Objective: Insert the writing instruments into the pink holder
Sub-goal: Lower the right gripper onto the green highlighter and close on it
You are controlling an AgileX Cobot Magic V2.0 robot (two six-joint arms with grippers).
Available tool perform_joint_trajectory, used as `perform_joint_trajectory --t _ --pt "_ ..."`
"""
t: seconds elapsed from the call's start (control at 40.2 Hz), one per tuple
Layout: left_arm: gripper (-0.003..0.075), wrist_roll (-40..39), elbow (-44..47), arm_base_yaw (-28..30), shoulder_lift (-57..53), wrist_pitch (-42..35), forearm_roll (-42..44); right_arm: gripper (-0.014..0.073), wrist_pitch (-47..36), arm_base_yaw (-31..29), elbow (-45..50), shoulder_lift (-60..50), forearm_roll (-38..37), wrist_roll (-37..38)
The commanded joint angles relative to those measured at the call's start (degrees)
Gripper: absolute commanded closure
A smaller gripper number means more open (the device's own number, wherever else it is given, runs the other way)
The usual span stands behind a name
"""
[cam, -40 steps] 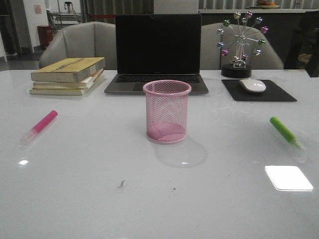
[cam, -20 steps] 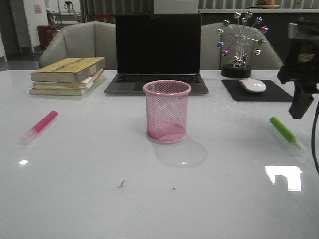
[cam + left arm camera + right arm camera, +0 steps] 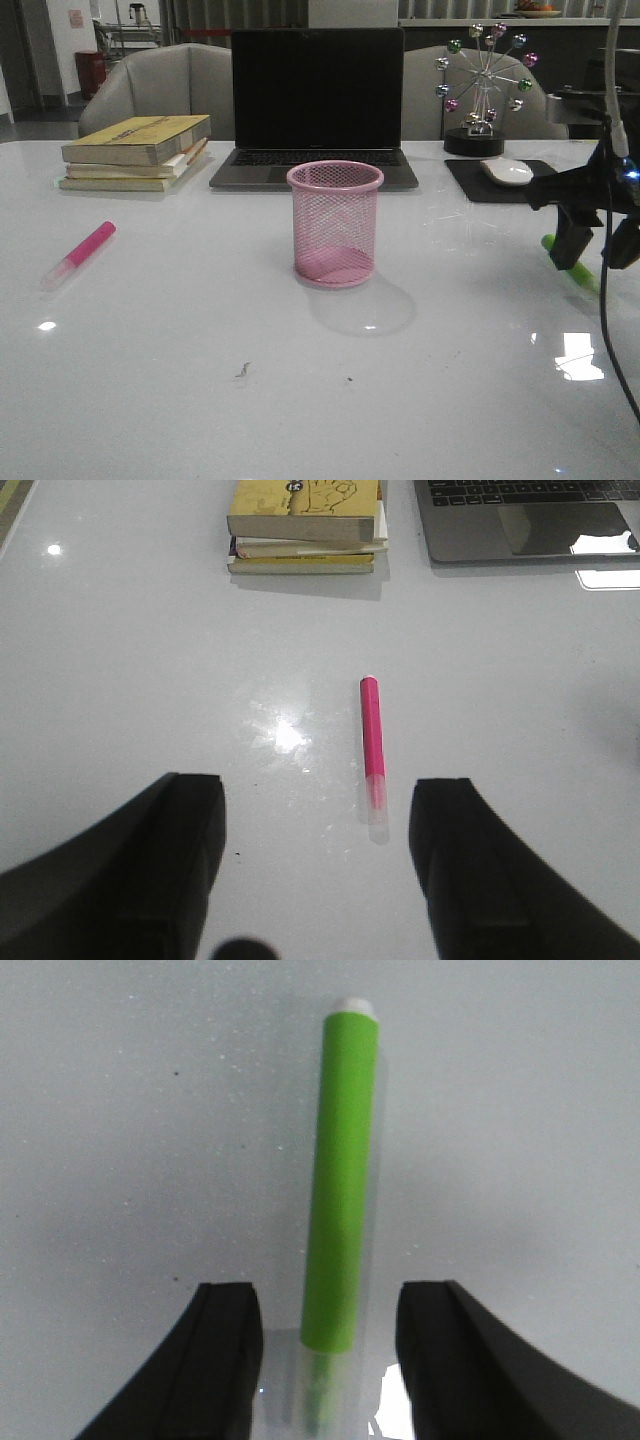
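My right gripper moves down, before it closes on the green marker [image 3: 575, 268]. Bare tabletop shows between my fingers and the marker, so closing now would miss.
The pink holder [image 3: 335, 224], a round wire-mesh cup, stands upright and empty mid-table. A magenta marker [image 3: 80, 254] [image 3: 373, 744] lies flat at the left with its clear cap toward me. My left gripper [image 3: 318, 815] hovers open over the table, the marker's cap end lying just ahead near one finger; it does not show in the front view. A green marker [image 3: 575, 268] [image 3: 342, 1190] lies at the right. My right gripper [image 3: 596, 252] [image 3: 328, 1332] is low over it, open, with a finger on each side of its clear-capped end, apart from it.
A laptop [image 3: 316, 100] stands behind the holder. A stack of books [image 3: 135, 152] [image 3: 305, 525] lies at the back left. At the back right are a mouse [image 3: 508, 171] on a black pad [image 3: 517, 183] and a ferris-wheel ornament [image 3: 484, 88].
My right arm has come into the front view from the right and dropped down over the green marker. Both markers and the holder stay where they were.
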Motion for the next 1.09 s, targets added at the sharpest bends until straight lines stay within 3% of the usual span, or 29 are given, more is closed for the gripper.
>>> perform_joint_trajectory --t 0.0,0.472,0.646,0.895,1.069 --pt "0.0251 -0.05 -2.06 -0.37 -0.70 -3.58 -0.45 0.0162 -1.83 0.95 -3.53 -0.91 0.38 -0.57" --pt "0.0251 -0.05 -2.06 -0.37 -0.70 -3.58 -0.45 0.0164 1.11 1.10 -7.89 2.11 -1.07 -0.57" --pt "0.0251 -0.05 -2.06 -0.37 -0.70 -3.58 -0.45 0.0215 1.31 1.03 -7.89 3.84 -1.52 -0.57" --pt "0.0251 -0.05 -2.06 -0.37 -0.70 -3.58 -0.45 0.0217 0.78 1.03 -7.89 4.57 -1.68 -0.50" --pt "0.0251 -0.05 -2.06 -0.37 -0.70 -3.58 -0.45 0.0365 2.90 1.03 -7.89 6.46 -1.68 -0.50"
